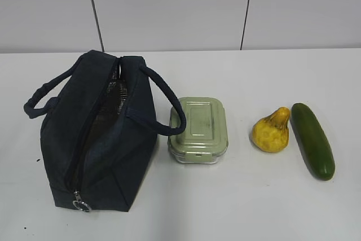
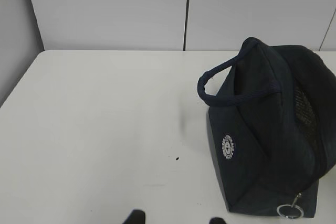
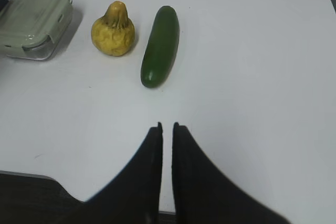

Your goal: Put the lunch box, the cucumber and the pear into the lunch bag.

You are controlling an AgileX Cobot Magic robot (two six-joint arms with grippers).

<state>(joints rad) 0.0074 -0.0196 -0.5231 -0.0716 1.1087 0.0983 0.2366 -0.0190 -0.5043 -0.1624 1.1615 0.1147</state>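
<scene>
The lunch bag's narrow handle sticks out from the bag's broad cloth side (image 1: 61, 136), so my left gripper should grab it next, above the bag's round badge (image 1: 39, 93).
The dark navy lunch bag (image 1: 135, 139) stands at the left with its top unzipped and its silvery lining showing; it also shows in the left wrist view (image 2: 262, 145). The lunch box (image 1: 199, 130) with its pale green lid sits right beside the bag, under one handle. The yellow pear (image 1: 272, 131) and the dark green cucumber (image 1: 312, 140) lie further right, side by side. My left gripper (image 2: 177, 219) is open and empty, near the front edge, left of the bag. My right gripper (image 3: 167, 127) is shut and empty, in front of the cucumber (image 3: 160, 45), the pear (image 3: 113, 31) and the lunch box (image 3: 34, 22). Neither gripper shows in the exterior view.
The white table (image 1: 237, 196) ends at a pale panelled wall behind. The bag's metal zipper ring (image 1: 82, 202) hangs at its near end and also shows in the left wrist view (image 2: 290, 211). A dark edge (image 3: 31, 198) lies under the right gripper.
</scene>
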